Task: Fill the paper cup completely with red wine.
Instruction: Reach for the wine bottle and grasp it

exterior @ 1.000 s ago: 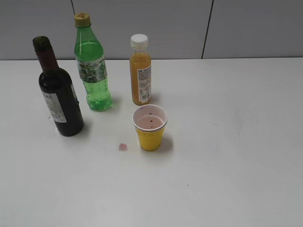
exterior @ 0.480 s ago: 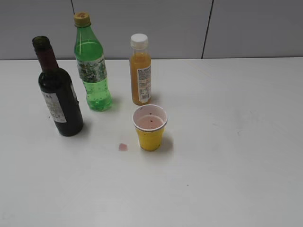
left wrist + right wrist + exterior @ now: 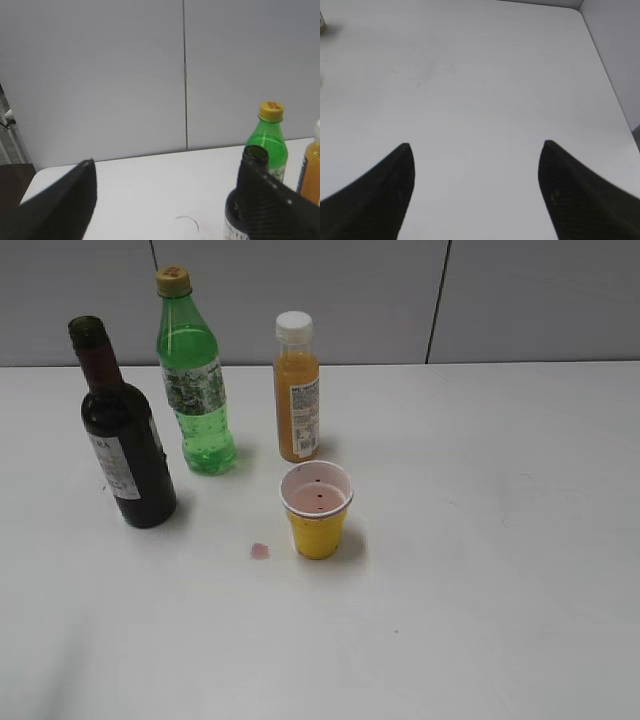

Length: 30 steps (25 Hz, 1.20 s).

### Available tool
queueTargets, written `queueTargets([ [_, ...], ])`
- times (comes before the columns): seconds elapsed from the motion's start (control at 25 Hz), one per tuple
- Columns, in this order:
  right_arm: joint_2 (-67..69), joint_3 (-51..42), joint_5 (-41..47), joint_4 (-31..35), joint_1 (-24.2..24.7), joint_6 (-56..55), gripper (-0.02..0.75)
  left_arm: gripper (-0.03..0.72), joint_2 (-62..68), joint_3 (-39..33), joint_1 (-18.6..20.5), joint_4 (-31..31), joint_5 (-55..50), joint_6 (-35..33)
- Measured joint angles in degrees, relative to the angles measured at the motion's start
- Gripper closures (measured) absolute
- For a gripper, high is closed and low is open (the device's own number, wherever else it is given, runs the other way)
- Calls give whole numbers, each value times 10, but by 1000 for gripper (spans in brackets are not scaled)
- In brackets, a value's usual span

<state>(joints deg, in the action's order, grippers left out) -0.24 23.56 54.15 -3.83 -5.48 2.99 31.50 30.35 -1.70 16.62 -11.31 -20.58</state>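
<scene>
Next, my left gripper grabs the dark wine bottle around its body's middle (image 3: pixel 127 445) to fill the paper cup, since its thin neck (image 3: pixel 98 360) rises over a wide base.
The yellow paper cup (image 3: pixel 318 512) stands upright mid-table; its pinkish-white speckled inside holds no wine that I can see. The dark green wine bottle (image 3: pixel 124 440) stands uncapped at the left with dark red wine inside. Neither gripper shows in the exterior view. In the left wrist view my left gripper (image 3: pixel 167 170) is open and empty, and the wine bottle's open mouth (image 3: pixel 255 154) rises just behind its right finger. My right gripper (image 3: pixel 476 145) is open and empty above bare white table. The cup is out of both wrist views.
A bright green plastic bottle (image 3: pixel 195 390) and an orange juice bottle (image 3: pixel 297 390) stand behind the cup; both show in the left wrist view too. A small pink stain (image 3: pixel 260 551) lies left of the cup. A grey wall backs the table.
</scene>
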Motion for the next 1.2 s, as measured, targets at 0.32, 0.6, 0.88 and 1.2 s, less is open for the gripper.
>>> queueTargets([
  [0.32,0,0,0,0,0,0,153,29,132,-26,-2,29,184,1],
  [0.6,0,0,0,0,0,-1,153,38,182,-155,-78,33,351,35],
  [0.88,0,0,0,0,0,-1,153,45,283,-167,-134,-49,418,57],
  [1.2,0,0,0,0,0,0,153,45,459,-169,-136,-154,580,165],
])
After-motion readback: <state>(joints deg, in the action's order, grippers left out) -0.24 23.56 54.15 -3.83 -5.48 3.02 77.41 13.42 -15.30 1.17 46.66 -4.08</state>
